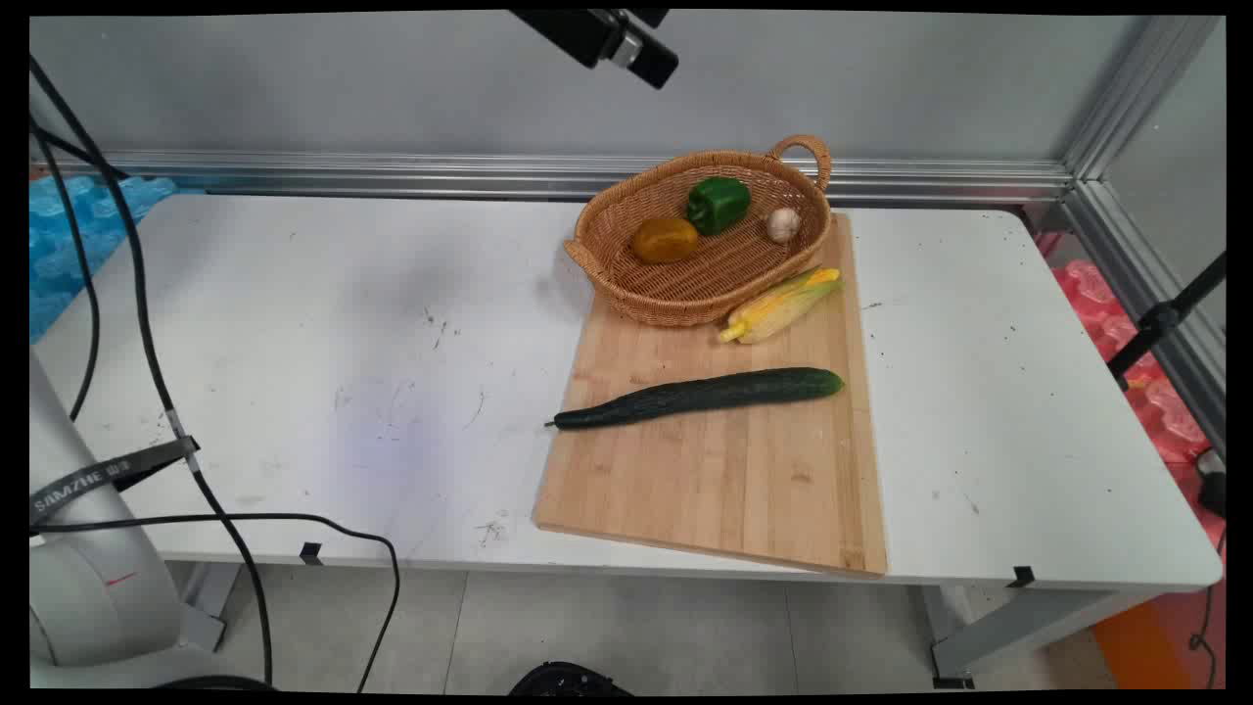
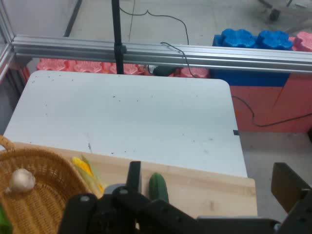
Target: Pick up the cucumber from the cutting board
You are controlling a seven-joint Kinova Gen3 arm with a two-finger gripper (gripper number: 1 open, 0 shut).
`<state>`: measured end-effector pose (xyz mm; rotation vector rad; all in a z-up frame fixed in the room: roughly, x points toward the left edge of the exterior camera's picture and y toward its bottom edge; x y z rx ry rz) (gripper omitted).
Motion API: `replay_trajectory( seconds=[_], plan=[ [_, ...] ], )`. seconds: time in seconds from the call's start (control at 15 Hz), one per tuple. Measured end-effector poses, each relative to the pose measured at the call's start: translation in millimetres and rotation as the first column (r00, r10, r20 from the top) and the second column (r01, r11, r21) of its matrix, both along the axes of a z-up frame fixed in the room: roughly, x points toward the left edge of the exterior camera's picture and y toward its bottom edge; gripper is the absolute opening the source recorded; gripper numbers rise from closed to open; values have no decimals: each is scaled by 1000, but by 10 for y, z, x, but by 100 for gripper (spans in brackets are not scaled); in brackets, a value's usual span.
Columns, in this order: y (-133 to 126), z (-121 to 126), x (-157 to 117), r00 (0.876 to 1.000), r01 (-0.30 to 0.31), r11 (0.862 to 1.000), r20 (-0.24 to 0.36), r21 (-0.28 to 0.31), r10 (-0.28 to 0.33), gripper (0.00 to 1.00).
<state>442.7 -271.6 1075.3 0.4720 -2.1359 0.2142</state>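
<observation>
My gripper grabs the long dark cucumber around the middle of its body (image 1: 683, 396) next, to move it into the wicker basket (image 1: 685, 305).
My gripper (image 1: 631, 44) hangs high above the table at the top of the main view, holding nothing. In the hand view the gripper (image 2: 210, 178) is open, its fingers (image 2: 134, 173) wide apart. Far below lies a bamboo cutting board (image 1: 705, 470) with a long dark cucumber (image 1: 700, 396) across it and a corn cob (image 1: 783, 305) in its husk. A wicker basket (image 1: 685, 305) rests on the board's far end, holding a green pepper (image 1: 718, 203), a yellow-orange vegetable (image 1: 665, 239) and a small white bulb (image 1: 781, 224). The hand view shows the basket (image 2: 34, 204), the bulb (image 2: 20, 180), the corn (image 2: 89, 170) and the cucumber's tip (image 2: 157, 187).
The white table (image 1: 323, 323) runs out to the left and right of the board. Black cables (image 1: 147, 333) hang at the left. An aluminium rail (image 1: 343, 171) lines the far edge. Blue and pink foam pieces (image 2: 253, 39) lie beyond the table.
</observation>
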Motion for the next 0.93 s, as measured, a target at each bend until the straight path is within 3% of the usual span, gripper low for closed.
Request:
replay_trajectory(
  seconds=[0.4, 0.67, 0.93],
  plan=[
    [4, -313, -269, 993, 8, 999, 117, 41, -13, 100],
    [-24, -673, -501, 975, 18, 997, 220, 75, -34, 100],
    [-73, -1081, -745, 949, 5, 994, 314, 105, -38, 100]
  ],
)
